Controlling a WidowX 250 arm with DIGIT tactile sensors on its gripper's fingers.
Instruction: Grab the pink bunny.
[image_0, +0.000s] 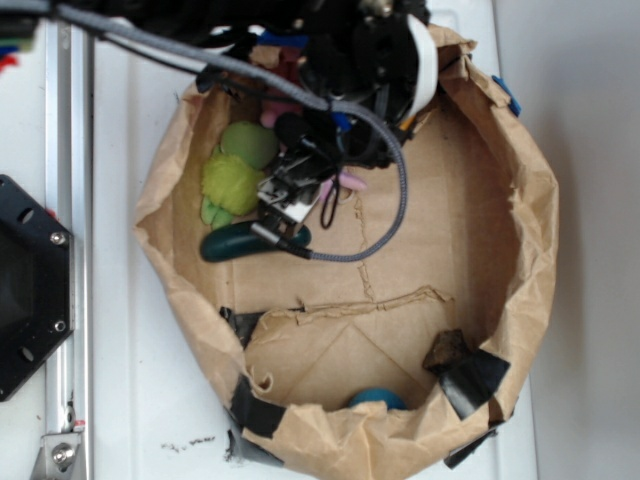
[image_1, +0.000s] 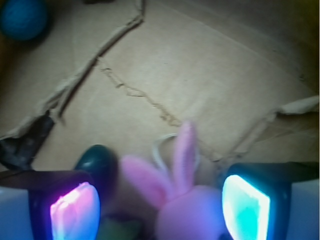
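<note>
The pink bunny is in the bag, and my gripper needs to grab its round head (image_1: 187, 217) to pick the bunny out of the bag.
The pink bunny (image_1: 187, 210) lies between my fingers in the wrist view, its round head close to the right pad and its two long ears pointing away from me. In the exterior view only a pink ear (image_0: 350, 182) shows beside the arm. My gripper (image_1: 160, 210) is open, with a gap between the left pad (image_1: 75, 212) and the bunny. In the exterior view the gripper (image_0: 290, 200) is low inside the brown paper bag (image_0: 520, 250), mostly hidden by the arm and cable.
A fuzzy green plush toy (image_0: 235, 170) lies left of the gripper. A dark teal object (image_0: 235, 243) sits just by it, also in the wrist view (image_1: 97, 162). A blue ball (image_0: 377, 399) rests at the bag's near wall. A white loop (image_1: 162, 150) lies behind the ears.
</note>
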